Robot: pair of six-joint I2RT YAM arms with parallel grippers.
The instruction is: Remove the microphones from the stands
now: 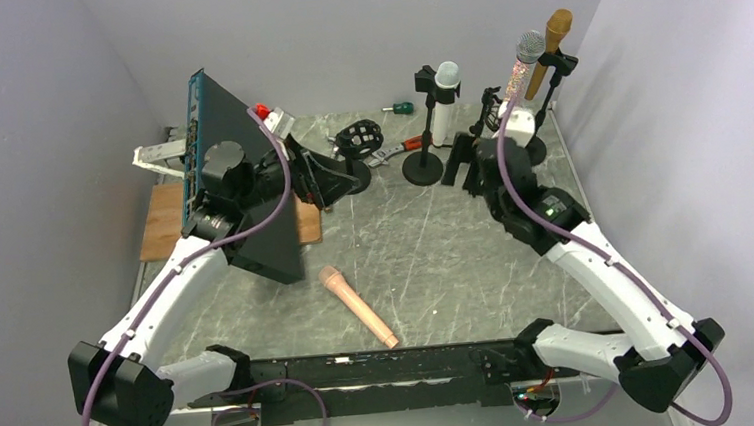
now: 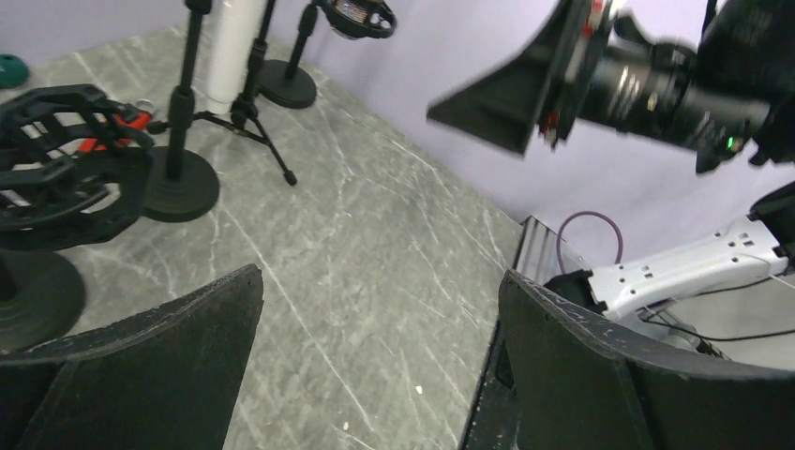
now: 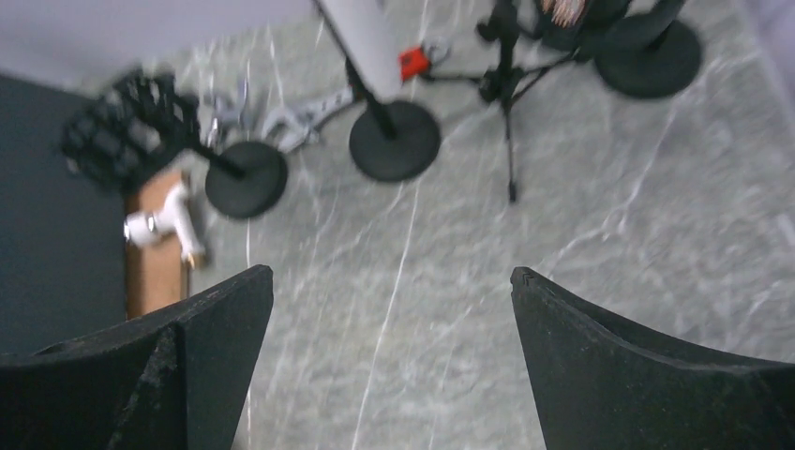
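My right gripper grabs the glittery silver microphone by its glittery body next, which leaves the tripod stand free to be held.
Three microphones stand in stands at the back: a white one on a round-base stand, a glittery silver one on a tripod, and a gold-brown one at the far right. A pink microphone lies loose on the table near the front. An empty shock-mount stand is left of the white one. My left gripper is open and empty beside the shock mount. My right gripper is open and empty, just right of the white microphone's stand base.
A large dark blue panel leans over a wooden board at the left. A red-handled tool, a wrench and a green screwdriver lie at the back. Grey walls close in on both sides.
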